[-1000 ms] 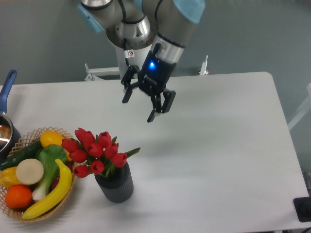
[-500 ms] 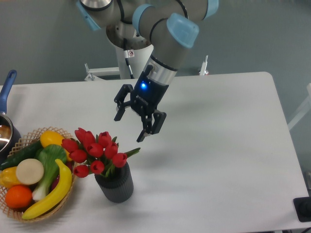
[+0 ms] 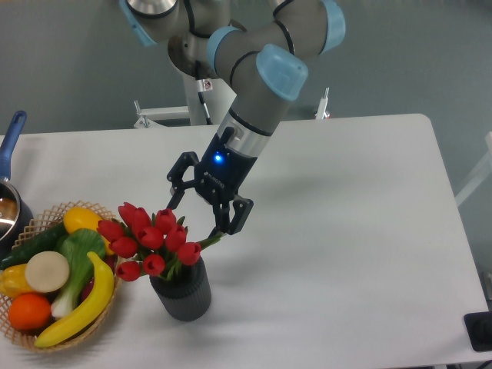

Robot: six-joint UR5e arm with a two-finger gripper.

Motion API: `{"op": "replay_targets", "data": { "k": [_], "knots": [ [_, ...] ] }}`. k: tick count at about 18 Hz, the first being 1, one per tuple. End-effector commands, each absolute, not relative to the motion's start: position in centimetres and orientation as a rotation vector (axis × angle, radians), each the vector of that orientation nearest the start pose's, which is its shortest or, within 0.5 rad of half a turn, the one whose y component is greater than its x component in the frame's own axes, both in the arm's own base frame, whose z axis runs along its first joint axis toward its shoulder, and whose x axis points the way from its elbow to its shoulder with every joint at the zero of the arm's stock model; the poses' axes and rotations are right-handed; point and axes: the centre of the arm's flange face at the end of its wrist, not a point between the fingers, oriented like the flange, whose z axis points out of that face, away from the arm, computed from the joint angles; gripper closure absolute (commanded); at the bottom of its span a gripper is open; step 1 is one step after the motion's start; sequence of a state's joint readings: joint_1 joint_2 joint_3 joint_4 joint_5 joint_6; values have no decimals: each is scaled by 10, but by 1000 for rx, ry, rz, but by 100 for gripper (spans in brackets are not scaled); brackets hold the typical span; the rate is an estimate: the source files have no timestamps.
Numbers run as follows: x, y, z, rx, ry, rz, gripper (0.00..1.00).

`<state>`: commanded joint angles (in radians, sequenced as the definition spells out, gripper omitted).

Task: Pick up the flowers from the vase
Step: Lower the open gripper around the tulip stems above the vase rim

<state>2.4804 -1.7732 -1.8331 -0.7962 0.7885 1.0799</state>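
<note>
The flowers [image 3: 151, 238] should come out of the dark grey vase [image 3: 184, 294] next. My gripper should grab the flowers' stems first and then lift the flowers out.
The flowers [image 3: 151, 238], a bunch of red tulip buds with green leaves, stand upright in the vase [image 3: 181, 291], a short dark grey ribbed pot near the table's front left. My gripper [image 3: 195, 214] is open and empty, just above and to the right of the buds. Its left finger hangs over the topmost buds and its right finger is beside a green leaf at the bunch's right edge. The stems are hidden inside the vase.
A wicker basket [image 3: 31, 338] of fruit and vegetables sits close to the left of the vase. A pot with a blue handle [image 3: 13, 132] is at the far left edge. The white table [image 3: 346, 231] stretches to the right.
My gripper has moved down and to the left, from above the table's middle to just over the flowers. It has stayed open. The flowers and vase have not moved.
</note>
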Motion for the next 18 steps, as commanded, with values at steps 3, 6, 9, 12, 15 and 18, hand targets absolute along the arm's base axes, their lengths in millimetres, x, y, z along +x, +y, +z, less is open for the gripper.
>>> {"op": "replay_targets", "data": {
  "k": [3, 6, 9, 12, 15, 18],
  "knots": [
    [-306, 507, 361, -2292, 364, -219, 0],
    [-310, 511, 356, -2288, 369, -212, 0],
    [-307, 518, 352, -2282, 388, -210, 0],
    [-306, 520, 350, -2281, 394, -210, 0],
    [-304, 525, 349, -2279, 405, -213, 0],
    [-306, 541, 344, -2277, 426, -222, 0]
  ]
}}
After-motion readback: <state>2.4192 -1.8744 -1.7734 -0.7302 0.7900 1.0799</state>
